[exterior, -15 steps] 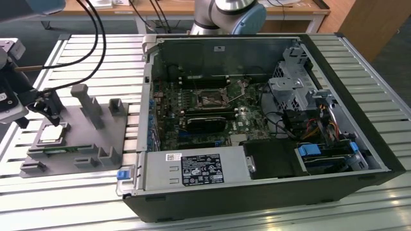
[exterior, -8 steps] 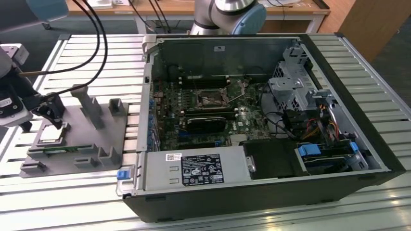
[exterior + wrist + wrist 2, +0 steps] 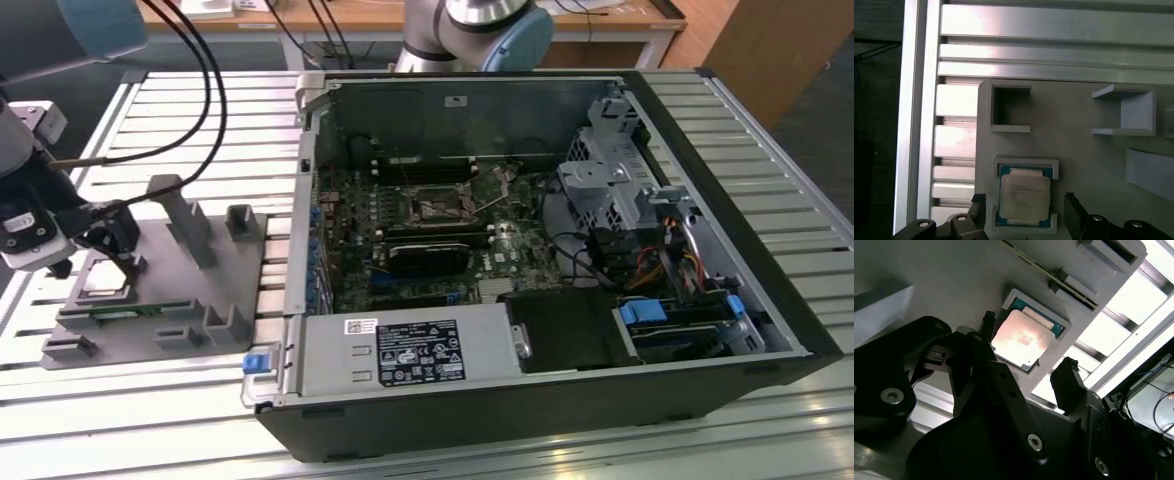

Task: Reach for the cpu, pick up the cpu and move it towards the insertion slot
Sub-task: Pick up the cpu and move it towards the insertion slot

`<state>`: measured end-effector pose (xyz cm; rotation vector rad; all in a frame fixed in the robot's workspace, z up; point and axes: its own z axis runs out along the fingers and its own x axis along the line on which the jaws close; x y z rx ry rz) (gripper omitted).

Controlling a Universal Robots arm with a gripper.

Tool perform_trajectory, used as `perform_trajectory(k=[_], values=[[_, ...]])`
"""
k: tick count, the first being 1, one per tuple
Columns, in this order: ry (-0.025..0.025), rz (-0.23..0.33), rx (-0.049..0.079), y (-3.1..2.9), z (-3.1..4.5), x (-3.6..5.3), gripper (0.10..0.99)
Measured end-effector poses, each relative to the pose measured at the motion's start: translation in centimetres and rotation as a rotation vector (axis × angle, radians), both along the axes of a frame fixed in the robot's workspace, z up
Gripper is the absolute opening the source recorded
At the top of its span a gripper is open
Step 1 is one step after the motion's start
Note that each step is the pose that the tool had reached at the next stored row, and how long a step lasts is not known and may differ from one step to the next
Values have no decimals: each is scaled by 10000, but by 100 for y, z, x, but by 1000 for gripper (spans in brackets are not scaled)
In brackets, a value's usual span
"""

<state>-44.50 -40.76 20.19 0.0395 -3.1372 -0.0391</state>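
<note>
The holder's raised sides wrap around the cpu's other two ends. My gripper should next pick up the cpu by its side edges, in the gaps between the holder's sides.
The cpu is a flat silver square lying in a pale recess of the grey fixture plate. My gripper is open, with one dark finger on each side of the chip and a small gap on both sides. The second wrist view shows the same straddle: the cpu reflects light between the two fingers. In the exterior view my gripper hangs over the cpu at that view's left. The insertion slot is the dark square socket on the motherboard inside the open computer case.
The grey fixture plate carries upright posts and blocks close to my gripper. Black cables run from the arm over the slatted metal table. A drive cage and wiring crowd the case beside the socket.
</note>
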Motion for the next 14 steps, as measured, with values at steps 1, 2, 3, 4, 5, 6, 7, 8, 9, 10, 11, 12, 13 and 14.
perform_trajectory(k=[1, 2, 3, 4, 5, 6, 7, 8, 9, 10, 11, 12, 13, 14], values=[[-1, 0, 0, 0, -15, 0, 722], [-1, 0, 0, 0, -28, 0, 722], [1, 0, 0, 0, -39, 0, 722], [1, 0, -1, 0, -51, 0, 722], [1, 0, -1, 0, -64, 0, 722], [0, 0, 0, 0, -76, 0, 722], [0, 0, 0, 0, -87, 0, 722], [1, 0, 0, 0, -95, 0, 722], [0, 5, 0, 0, -101, 0, 722], [1, 9, -1, 0, -106, 0, 722], [0, 11, 0, 0, -111, 0, 722], [0, 12, 0, 0, -116, 0, 722], [1, 13, 0, 0, -121, 0, 722], [1, 15, -1, 0, -122, 0, 706]])
